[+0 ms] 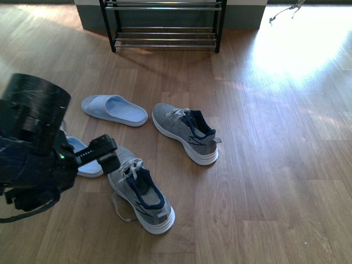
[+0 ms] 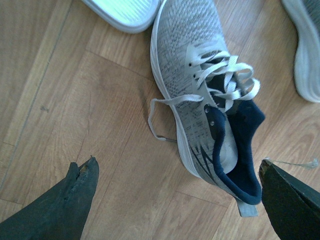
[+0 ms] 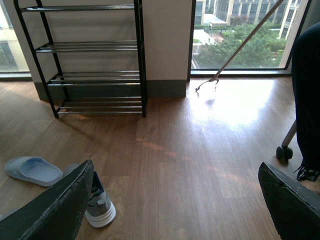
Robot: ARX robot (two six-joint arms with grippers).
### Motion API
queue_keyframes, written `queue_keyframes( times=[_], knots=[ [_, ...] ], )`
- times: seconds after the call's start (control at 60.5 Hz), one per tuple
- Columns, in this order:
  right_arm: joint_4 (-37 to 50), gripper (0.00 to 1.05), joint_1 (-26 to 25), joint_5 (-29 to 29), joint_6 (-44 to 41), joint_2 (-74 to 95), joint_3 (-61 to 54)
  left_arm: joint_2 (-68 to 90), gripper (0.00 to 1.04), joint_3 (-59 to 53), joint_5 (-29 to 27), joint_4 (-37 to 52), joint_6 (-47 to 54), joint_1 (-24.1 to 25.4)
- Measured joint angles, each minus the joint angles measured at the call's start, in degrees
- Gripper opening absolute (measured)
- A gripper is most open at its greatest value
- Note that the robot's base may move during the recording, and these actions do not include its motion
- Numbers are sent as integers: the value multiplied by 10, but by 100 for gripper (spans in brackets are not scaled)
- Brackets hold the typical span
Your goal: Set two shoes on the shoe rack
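Observation:
My left gripper picks up the sneaker by one side of its upper, beside the laces (image 1: 132, 170), next, to set the near sneaker on the shoe rack (image 1: 165, 38).
Two grey knit sneakers lie on the wood floor, the near sneaker (image 1: 140, 190) and the far sneaker (image 1: 184, 132). My left gripper (image 1: 107, 155) hovers open at the near sneaker's toe end. In the left wrist view that sneaker (image 2: 195, 75) lies below the left gripper (image 2: 177, 165), its navy heel close to one finger. A light-blue slide (image 1: 114, 109) lies further back, and another slide (image 1: 88, 165) is half hidden by my left arm. The shoe rack (image 1: 165, 38) stands against the far wall. My right gripper (image 3: 176, 167) is open over bare floor, facing the shoe rack (image 3: 90, 75).
The right wrist view shows a sneaker heel (image 3: 100, 207) beside one finger, a slide (image 3: 32, 170), a chair caster (image 3: 285, 152) and a thin pole (image 3: 240, 47) leaning by the window. Sun glare (image 1: 297, 38) covers the floor right of the rack.

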Motion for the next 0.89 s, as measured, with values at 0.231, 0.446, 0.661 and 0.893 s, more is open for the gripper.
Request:
queue_keyframes(
  times=[0.231, 0.446, 0.661, 0.893],
  knots=[
    [0, 96, 0, 0, 0, 0, 0, 121, 95, 124, 34, -29, 0, -7],
    [0, 96, 0, 0, 0, 0, 0, 201, 95, 212, 54, -55, 4, -11],
    [0, 96, 0, 0, 0, 0, 0, 279, 85, 297, 72, -99, -10, -14],
    [0, 96, 0, 0, 0, 0, 0, 306, 37, 325, 54, -112, -22, -15]
  ],
)
